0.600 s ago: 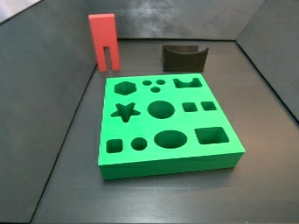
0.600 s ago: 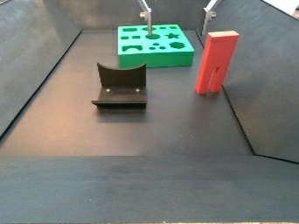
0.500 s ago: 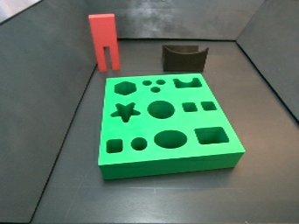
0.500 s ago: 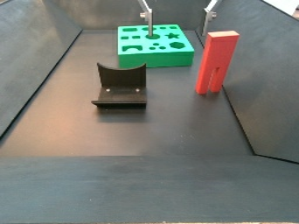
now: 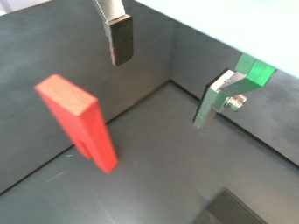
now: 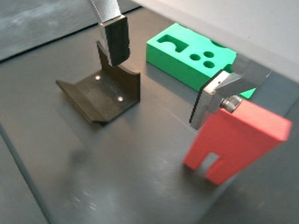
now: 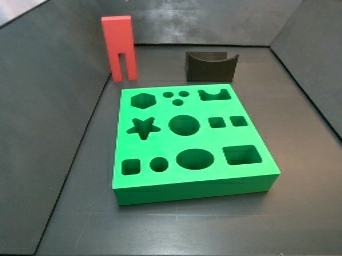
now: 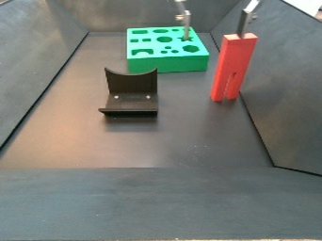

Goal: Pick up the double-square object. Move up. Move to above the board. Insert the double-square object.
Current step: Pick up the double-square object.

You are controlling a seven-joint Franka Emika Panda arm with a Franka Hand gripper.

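My gripper should next pick up the double-square object, which is standing upright on its two legs, by the flat sides of its solid top.
The double-square object, a tall red block with a slot between its two legs, stands upright on the dark floor in both side views and in both wrist views. The green board with shaped holes lies flat; only a corner of it shows in a wrist view. My gripper is open and empty, high up. One finger hangs just over the block's top. The gripper is out of one side view.
The dark fixture stands on the floor between the board and the near side. Grey walls enclose the floor; the red block stands close to a side wall.
In a side view both fingers have shifted sideways, from over the board toward the red block. The block, board and fixture have not moved.
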